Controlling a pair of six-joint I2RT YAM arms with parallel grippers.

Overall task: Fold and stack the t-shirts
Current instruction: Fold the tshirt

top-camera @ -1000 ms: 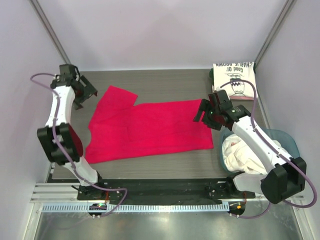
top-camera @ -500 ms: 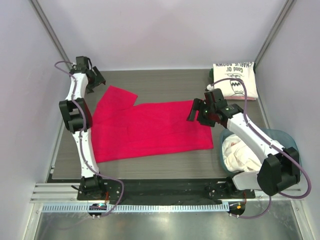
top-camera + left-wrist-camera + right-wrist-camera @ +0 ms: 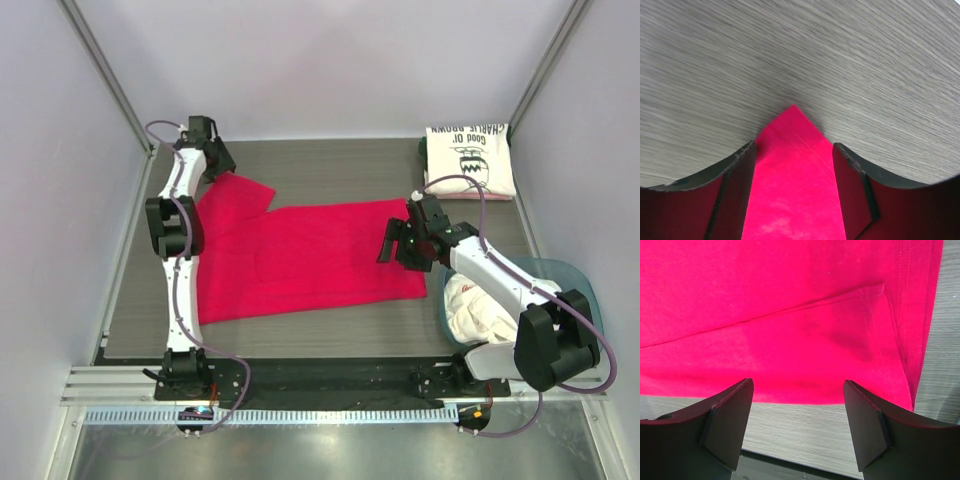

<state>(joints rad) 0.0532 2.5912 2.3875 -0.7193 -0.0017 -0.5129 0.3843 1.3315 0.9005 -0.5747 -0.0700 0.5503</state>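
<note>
I will next grab the t-shirt's far edge near the hem corner (image 3: 394,204) with my right gripper, to fold the crimson red t-shirt (image 3: 300,250) toward the near side.
The crimson red t-shirt (image 3: 300,250) lies spread flat on the table. My left gripper (image 3: 222,165) is open at the shirt's far left sleeve; in the left wrist view the sleeve corner (image 3: 792,165) lies between the open fingers. My right gripper (image 3: 392,240) is open over the shirt's right hem; the right wrist view shows the folded hem (image 3: 805,330) beyond its fingers. A folded cream Charlie Brown t-shirt (image 3: 469,160) lies at the far right corner. White t-shirts (image 3: 478,305) are bunched in the tub.
The blue-grey plastic tub (image 3: 575,280) stands at the right edge, close to my right arm. Grey walls enclose the table on three sides. A black rail runs along the near edge (image 3: 320,375).
My left gripper has swung from the far left edge rightward onto the shirt's sleeve corner. My right gripper has shifted slightly down along the right hem.
</note>
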